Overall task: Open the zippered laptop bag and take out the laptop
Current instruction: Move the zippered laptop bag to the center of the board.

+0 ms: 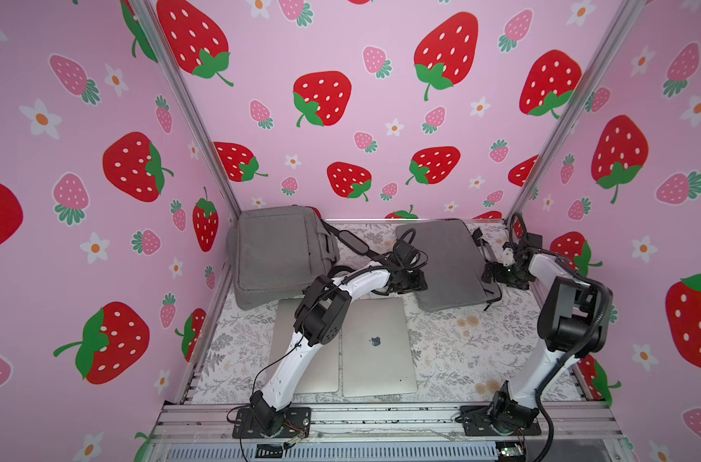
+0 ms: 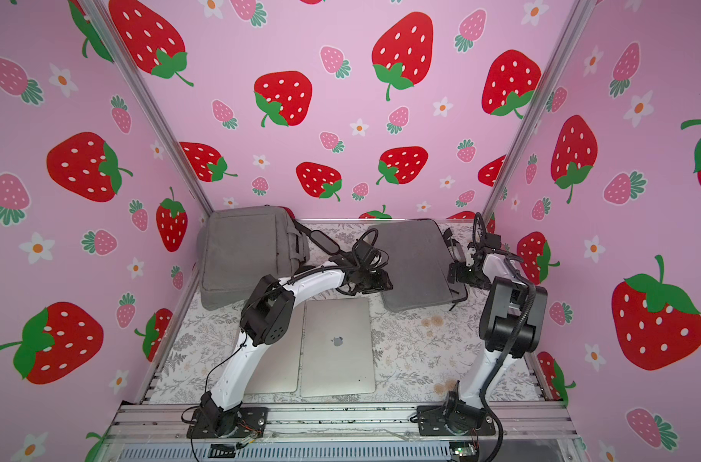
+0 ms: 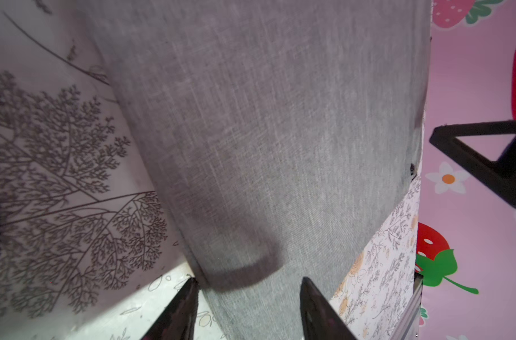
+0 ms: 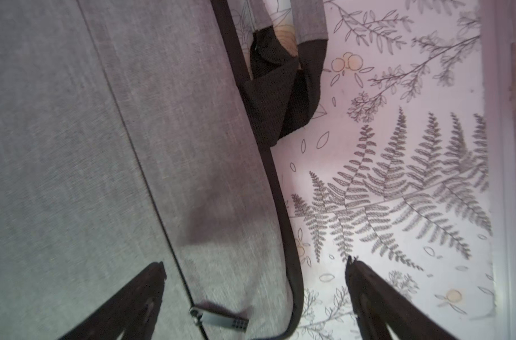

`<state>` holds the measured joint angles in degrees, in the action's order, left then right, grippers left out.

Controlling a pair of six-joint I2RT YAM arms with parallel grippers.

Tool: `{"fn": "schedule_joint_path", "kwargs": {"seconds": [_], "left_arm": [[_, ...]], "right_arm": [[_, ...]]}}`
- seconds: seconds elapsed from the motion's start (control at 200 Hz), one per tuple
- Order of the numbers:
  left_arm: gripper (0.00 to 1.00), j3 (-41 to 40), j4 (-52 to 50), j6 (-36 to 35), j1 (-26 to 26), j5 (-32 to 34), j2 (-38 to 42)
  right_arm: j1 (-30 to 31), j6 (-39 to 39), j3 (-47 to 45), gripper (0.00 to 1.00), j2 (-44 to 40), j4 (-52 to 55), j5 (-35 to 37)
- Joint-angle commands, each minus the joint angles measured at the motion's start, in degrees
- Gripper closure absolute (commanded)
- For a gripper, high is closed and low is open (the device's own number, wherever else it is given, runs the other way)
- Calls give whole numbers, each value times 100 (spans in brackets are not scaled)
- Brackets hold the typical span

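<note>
My left gripper pinches the bag's fabric edge opposite the zipper pull (image 4: 218, 319) next, to shift the laptop bag to the center of the board for opening.
A dark grey zippered laptop bag (image 1: 448, 264) (image 2: 416, 260) lies flat at the back right of the table, shut, its contents hidden. My left gripper (image 1: 420, 283) (image 3: 248, 284) is open over its near left corner, with grey fabric (image 3: 265, 147) below the tips. My right gripper (image 1: 489, 274) (image 4: 255, 265) stands wide open astride the bag's right edge. That edge's black zipper trim (image 4: 280, 191) and a metal zipper pull (image 4: 218, 319) lie between its fingers. Two closed silver laptops (image 1: 376, 348) (image 1: 316, 368) lie side by side on the front of the table.
A bigger light grey bag (image 1: 280, 256) with handles and a black shoulder strap (image 1: 352, 242) fills the back left corner. The dark bag's handle (image 4: 283, 88) lies beside its right edge. Pink strawberry walls close in three sides, and the right wall is close to my right arm.
</note>
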<state>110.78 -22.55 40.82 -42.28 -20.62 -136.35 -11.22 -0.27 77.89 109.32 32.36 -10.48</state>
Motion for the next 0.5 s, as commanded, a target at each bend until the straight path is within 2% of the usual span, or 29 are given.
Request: {"fn": "schedule_joint_path", "kwargs": {"seconds": [0.0, 0.175, 0.275, 0.395, 0.495], "left_arm": [[43, 298, -19, 152, -35, -105, -165], [45, 506, -90, 182, -51, -262, -386], [47, 611, -102, 189, -50, -328, -468], [52, 738, -149, 159, -37, -411, -534], [63, 899, -217, 99, -18, -475, -597]], "right_arm": [[-163, -326, 204, 0, 277, 174, -305], [-343, -512, 431, 4, 722, 402, -702], [-407, -555, 503, 9, 945, 440, -1230], [-405, -673, 715, 20, 1235, 754, -1864], [-411, -676, 771, 32, 1343, 858, -2114]]}}
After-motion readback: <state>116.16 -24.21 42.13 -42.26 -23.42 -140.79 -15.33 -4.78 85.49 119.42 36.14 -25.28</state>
